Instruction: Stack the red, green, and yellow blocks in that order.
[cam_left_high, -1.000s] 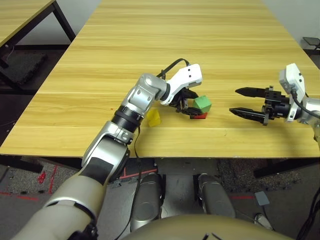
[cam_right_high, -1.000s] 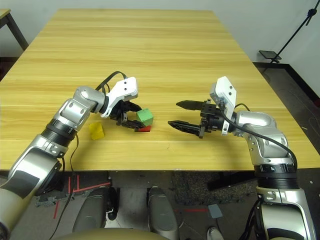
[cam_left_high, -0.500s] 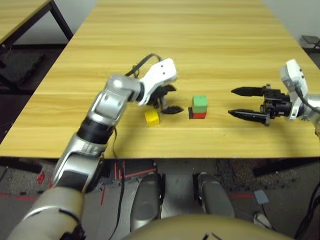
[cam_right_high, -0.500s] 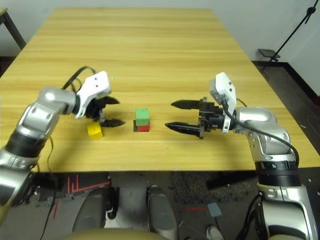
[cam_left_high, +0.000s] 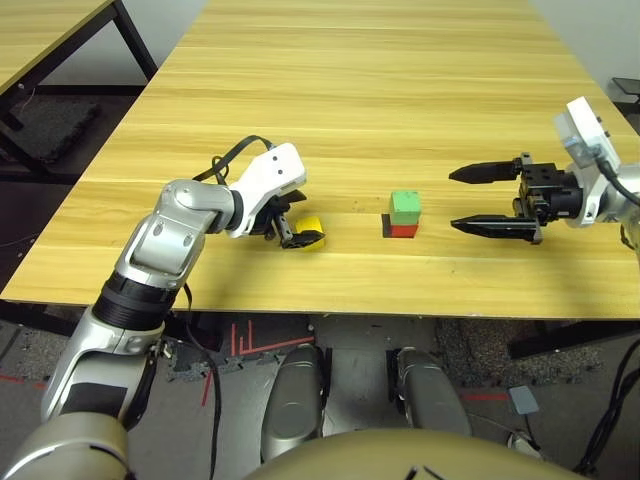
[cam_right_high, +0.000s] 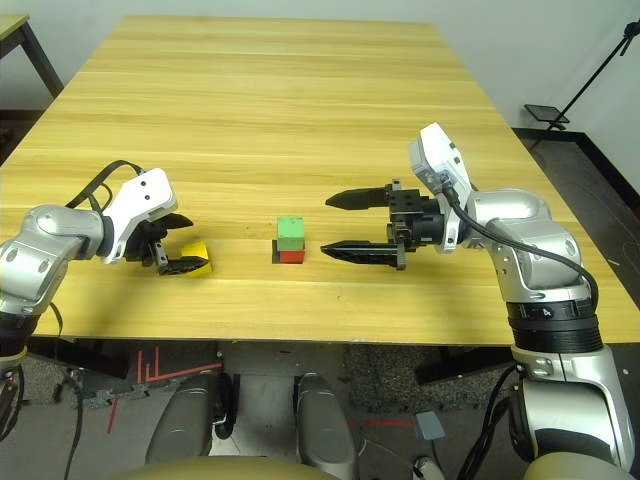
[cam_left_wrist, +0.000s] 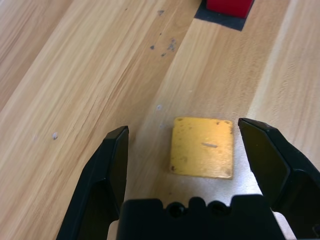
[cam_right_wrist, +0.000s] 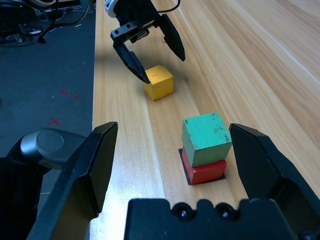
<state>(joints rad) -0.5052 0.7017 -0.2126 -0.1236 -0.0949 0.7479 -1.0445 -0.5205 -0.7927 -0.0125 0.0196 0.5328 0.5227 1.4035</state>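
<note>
I am not ready to close yet: my fingers are above the yellow block (cam_left_high: 311, 230) between them. I need to lower my left gripper first, then close it on the block.
The green block (cam_left_high: 404, 206) sits squarely on the red block (cam_left_high: 403, 230) near the table's front edge, and the red one rests on a flat black patch (cam_right_wrist: 187, 176). The yellow block (cam_left_high: 311, 230) lies on the table to the stack's left. My left gripper (cam_left_high: 296, 233) is open and low, and in the left wrist view the yellow block (cam_left_wrist: 202, 147) lies between its fingers (cam_left_wrist: 112, 160), touching neither. My right gripper (cam_left_high: 453, 200) is open just right of the stack, with the stack framed between its fingers (cam_right_wrist: 95, 165) and apart from them.
The wooden table (cam_left_high: 380, 90) stretches far behind the blocks. Its front edge (cam_left_high: 330, 305) runs close below the blocks and both grippers. A second table (cam_left_high: 40, 30) stands at the far left across a gap.
My left gripper has let go of the green block on the red one and moved left, and now straddles the yellow block. The right gripper has barely moved.
</note>
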